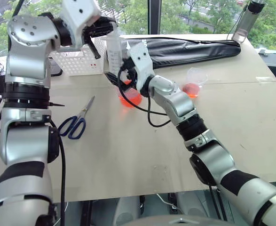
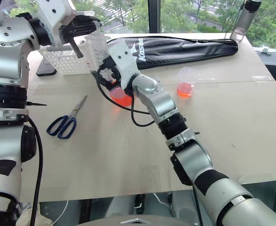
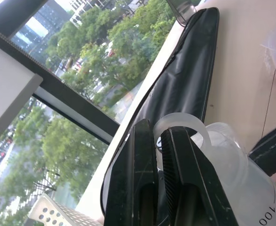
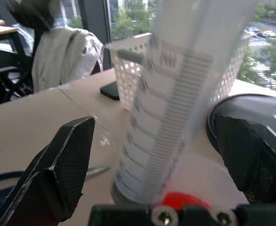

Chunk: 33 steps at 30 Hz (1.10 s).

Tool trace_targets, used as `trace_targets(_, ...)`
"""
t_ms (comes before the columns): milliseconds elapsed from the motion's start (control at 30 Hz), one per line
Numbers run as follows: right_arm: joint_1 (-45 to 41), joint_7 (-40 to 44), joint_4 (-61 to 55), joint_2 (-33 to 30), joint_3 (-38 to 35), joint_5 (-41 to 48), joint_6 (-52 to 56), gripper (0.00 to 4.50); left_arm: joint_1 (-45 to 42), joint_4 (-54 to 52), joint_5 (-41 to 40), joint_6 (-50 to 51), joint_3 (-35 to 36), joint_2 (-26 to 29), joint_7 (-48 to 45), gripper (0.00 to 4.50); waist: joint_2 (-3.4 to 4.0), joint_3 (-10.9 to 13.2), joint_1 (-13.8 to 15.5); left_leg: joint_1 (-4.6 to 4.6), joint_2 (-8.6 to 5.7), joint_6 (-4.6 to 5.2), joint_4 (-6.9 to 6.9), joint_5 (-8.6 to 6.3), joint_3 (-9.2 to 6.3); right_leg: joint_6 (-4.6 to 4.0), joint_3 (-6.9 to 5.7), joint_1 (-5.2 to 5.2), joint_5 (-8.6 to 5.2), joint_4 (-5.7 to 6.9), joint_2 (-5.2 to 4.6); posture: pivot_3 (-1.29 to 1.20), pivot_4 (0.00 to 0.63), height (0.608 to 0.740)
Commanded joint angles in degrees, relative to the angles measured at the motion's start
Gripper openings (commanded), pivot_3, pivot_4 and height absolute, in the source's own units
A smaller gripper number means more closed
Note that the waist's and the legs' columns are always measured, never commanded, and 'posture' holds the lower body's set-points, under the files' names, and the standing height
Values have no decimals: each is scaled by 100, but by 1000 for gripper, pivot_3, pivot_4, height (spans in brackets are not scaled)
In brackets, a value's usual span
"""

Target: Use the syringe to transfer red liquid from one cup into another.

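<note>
My right gripper grabs the syringe by its bare body (image 1: 114,55) (image 4: 163,122) next, since my left gripper covers the syringe's top end and the syringe's tip hangs near the larger cup.
The syringe (image 1: 115,54) hangs upright, and my left gripper (image 1: 102,29) is shut on its top end, where a clear plastic ring (image 3: 180,123) sticks out past the fingers. Its lower end hangs near a clear cup (image 1: 130,98) of red liquid (image 2: 121,98), mostly hidden behind my right hand; I take it for the larger cup. My right gripper (image 2: 107,77) is open, one finger on each side of the barrel (image 4: 175,94) and apart from it. To the right stands the measuring cup (image 1: 195,81) with a pouring lip, red liquid (image 1: 190,90) in its bottom.
A white perforated basket (image 1: 79,61) stands behind the syringe, with a dark phone (image 2: 46,70) beside it. Blue-handled scissors (image 1: 74,123) lie left of the cups. A long black bag (image 1: 189,47) runs along the far edge, and a clear bottle (image 1: 246,23) stands at its right end.
</note>
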Motion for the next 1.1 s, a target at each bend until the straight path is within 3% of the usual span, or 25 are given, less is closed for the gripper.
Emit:
trace_targets(33, -360, 137, -178, 44, -267, 191, 110, 4376, -7, 10, 55, -321, 207, -91, 274, 0, -2, -1, 5, 0, 0, 0, 0, 0, 0, 0, 0, 0, 0, 0, 0, 0, 150, 724)
trace_targets(267, -680, 285, 51, 20, -523, 230, 260, 4376, 95, -119, 29, -273, 304, -320, 511, 0, -5, -3, 6, -1, -1, 1, 1, 0, 0, 0, -1, 0, 0, 2, 1, 0, 150, 724)
trace_targets(400, -758, 297, 397, -32, -553, 89, 65, 3365, 227, -289, -111, -124, 358, -385, 464, 0, -4, -3, -5, 0, -1, 0, 1, 0, 2, 0, 0, 0, 0, 3, 1, 0, 150, 724)
trace_targets(533, -742, 323, 567, -51, -534, -10, -54, 1605, 362, -424, -193, -6, 422, -374, 382, 0, -5, -3, -7, -2, -1, 0, 0, 0, 3, 0, 0, -3, 0, 3, 1, 0, 150, 724)
trace_targets(1100, -268, 413, 556, 4, -213, -491, -294, 1512, 616, -504, -246, 84, 504, -445, 309, 0, -5, -3, -3, -2, -1, 0, 0, 0, 3, 0, 0, -3, 0, 3, 1, 0, 150, 724)
